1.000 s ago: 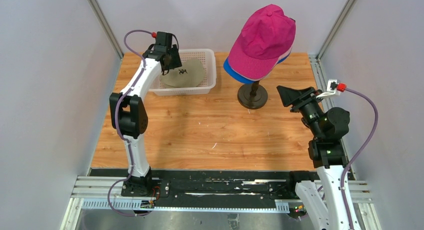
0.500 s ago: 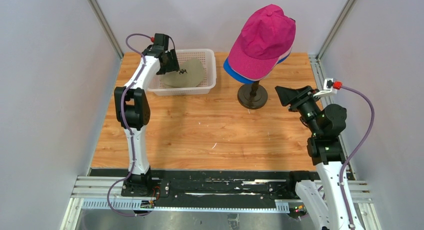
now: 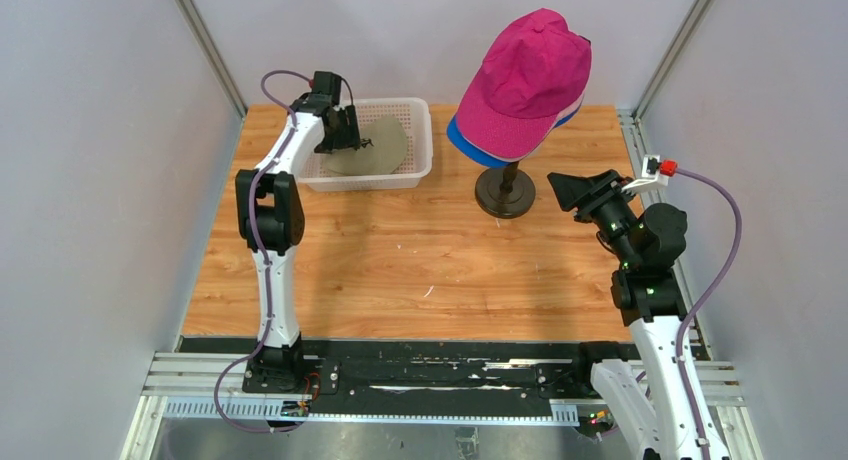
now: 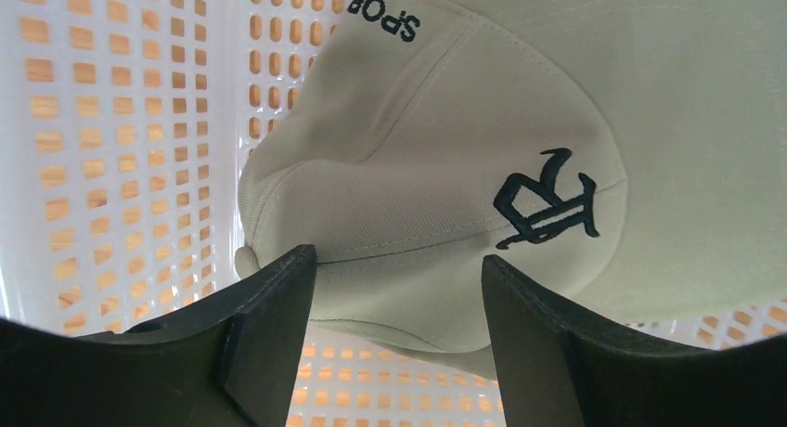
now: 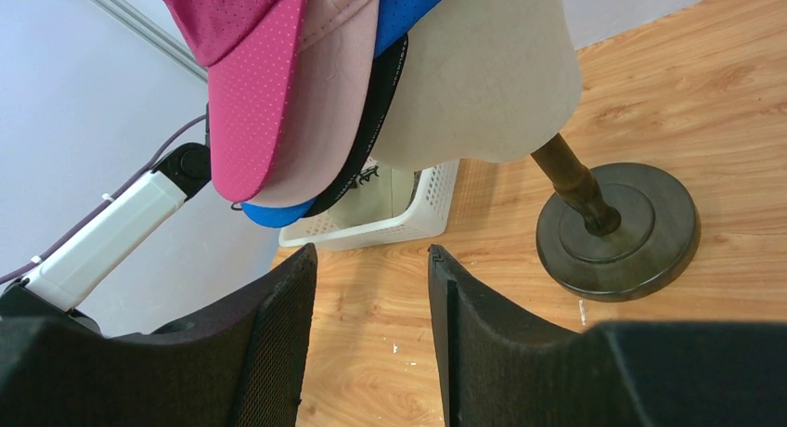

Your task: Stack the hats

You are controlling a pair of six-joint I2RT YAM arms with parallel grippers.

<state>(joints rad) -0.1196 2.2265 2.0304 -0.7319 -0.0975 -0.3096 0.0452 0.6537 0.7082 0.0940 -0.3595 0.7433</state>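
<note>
My left gripper should grab the khaki cap's top behind the dark logo, so the cap's lettered side edge stays free for my right gripper.
A khaki cap (image 3: 368, 147) with a dark logo lies in the white basket (image 3: 420, 130). My left gripper (image 3: 345, 140) hangs over its left side. In the left wrist view the left gripper (image 4: 397, 260) is open, and the khaki cap (image 4: 445, 167) fills the gap just beyond the fingertips, not gripped. A magenta cap (image 3: 525, 75) tops the stack on the mannequin head, with a blue cap (image 3: 470, 145) showing beneath. From the right wrist I see magenta (image 5: 251, 84), pink (image 5: 316, 102), black (image 5: 371, 121) and blue (image 5: 408, 5) caps layered. My right gripper (image 3: 565, 188) is open and empty to the right of the stand.
The cream mannequin head (image 5: 483, 74) stands on a dark round base (image 3: 505, 192) at the back centre of the wooden table. The basket's perforated wall (image 4: 121, 121) is close on the left of my left fingers. Grey walls close in both sides.
My left gripper has dropped further into the basket towards the khaki cap and its jaws have spread wider. The right arm has shifted slightly left towards the stand.
</note>
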